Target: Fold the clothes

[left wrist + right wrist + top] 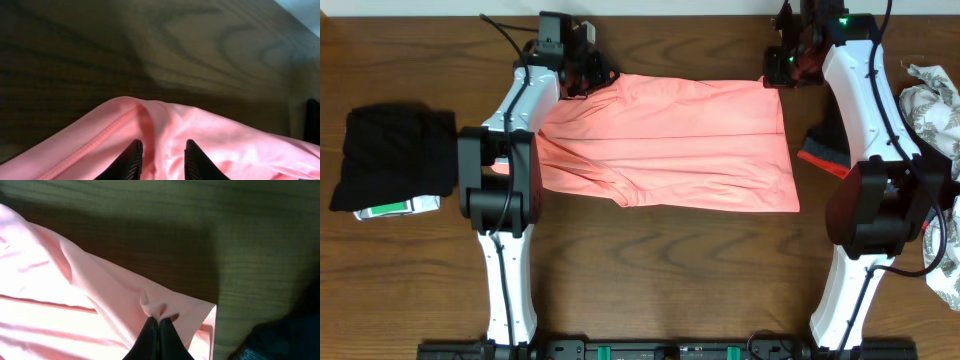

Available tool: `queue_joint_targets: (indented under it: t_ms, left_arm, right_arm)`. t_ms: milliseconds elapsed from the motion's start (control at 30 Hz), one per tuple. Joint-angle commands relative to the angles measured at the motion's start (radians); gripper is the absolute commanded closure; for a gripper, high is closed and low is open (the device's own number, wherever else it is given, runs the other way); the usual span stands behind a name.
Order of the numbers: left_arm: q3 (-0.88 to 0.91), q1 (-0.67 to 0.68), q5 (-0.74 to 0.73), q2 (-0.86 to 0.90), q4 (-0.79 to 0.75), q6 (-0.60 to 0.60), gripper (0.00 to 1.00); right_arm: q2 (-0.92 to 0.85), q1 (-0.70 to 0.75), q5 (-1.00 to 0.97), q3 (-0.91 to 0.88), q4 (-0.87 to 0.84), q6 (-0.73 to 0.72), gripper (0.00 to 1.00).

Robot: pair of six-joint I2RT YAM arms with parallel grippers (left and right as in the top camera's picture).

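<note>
The raised line of pink cloth needs to be folded over evenly. My left gripper will pinch it at the T-shirt's far edge next, to match my right gripper.
The salmon-pink T-shirt [670,140] lies folded in a wide band across the table, plain side up, with no lettering showing. My left gripper [588,78] is at its far left corner; in the left wrist view the fingers [162,155] are open around a raised ridge of pink cloth [210,135], a narrow gap apart, not holding it. My right gripper [775,75] is at the far right corner. In the right wrist view its fingers [158,325] are shut on a small pinch of the shirt's edge [100,305].
A black folded garment [395,155] lies at the left with a white-and-green item [400,208] under its front edge. A dark garment with a red edge [825,150] sits right of the shirt. Patterned cloth [935,100] is piled at the far right.
</note>
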State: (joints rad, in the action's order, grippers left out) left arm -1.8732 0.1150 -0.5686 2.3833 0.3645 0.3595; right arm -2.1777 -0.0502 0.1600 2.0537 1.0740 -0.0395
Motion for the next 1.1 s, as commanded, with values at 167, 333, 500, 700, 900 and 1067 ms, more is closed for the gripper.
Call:
queue_joint_targets:
  t_ms: [167,333,500,700,900,1067]
  left_arm:
    - [0.000,0.025,0.005,0.058,-0.070,0.048,0.68]
    - [0.000,0.035,0.006,0.084,-0.129,0.087,0.68]
    - [0.000,0.035,0.006,0.091,-0.150,0.098,0.68]
    - [-0.001,0.038,0.006,0.091,-0.150,0.098,0.63]
    - [-0.001,0.039,0.012,0.091,-0.154,0.099,0.81]
    - [-0.001,0.040,-0.007,0.091,-0.154,0.098,0.94]
  right_arm:
    - [0.023,0.003,-0.002,0.002,0.004,0.018,0.99]
    - [0.023,0.003,-0.002,0.002,0.011,0.019,0.99]
    - [0.023,0.003,-0.002,0.002,0.015,0.019,0.99]
    - [0.023,0.003,-0.002,0.002,0.015,0.019,0.99]
    - [0.023,0.003,-0.002,0.002,0.015,0.019,0.99]
    - [0.023,0.003,-0.002,0.002,0.015,0.019,0.99]
